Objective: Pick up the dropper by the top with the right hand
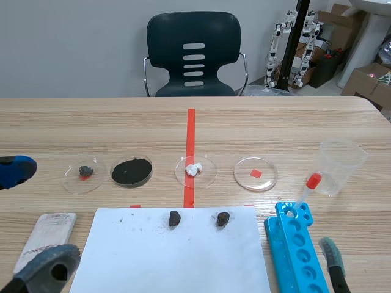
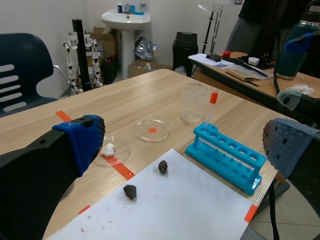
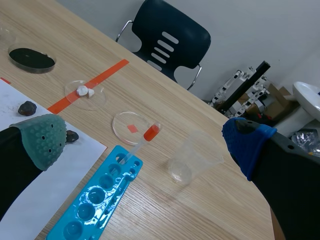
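I will lift the dropper out of the blue tube rack (image 1: 297,245) next, and for that my right gripper will grab it by its red bulb (image 1: 313,180).
The dropper (image 1: 307,189) has a red bulb on top and leans in the far end hole of the blue tube rack (image 1: 297,245), at the table's right. It also shows as the dropper (image 2: 210,112) in the left wrist view. In the right wrist view the dropper (image 3: 145,137) lies ahead of and below my right gripper (image 3: 144,140), which is open and holds nothing. One finger (image 1: 332,256) of that gripper shows beside the rack's near end. My left gripper (image 2: 184,142) is open and empty at the table's left, far from the dropper.
A clear plastic beaker (image 1: 339,166) stands just behind the rack. Several petri dishes (image 1: 255,174) sit in a row across the middle. White paper (image 1: 177,256) carries two dark stones (image 1: 175,218). A white block (image 1: 46,238) lies at the near left.
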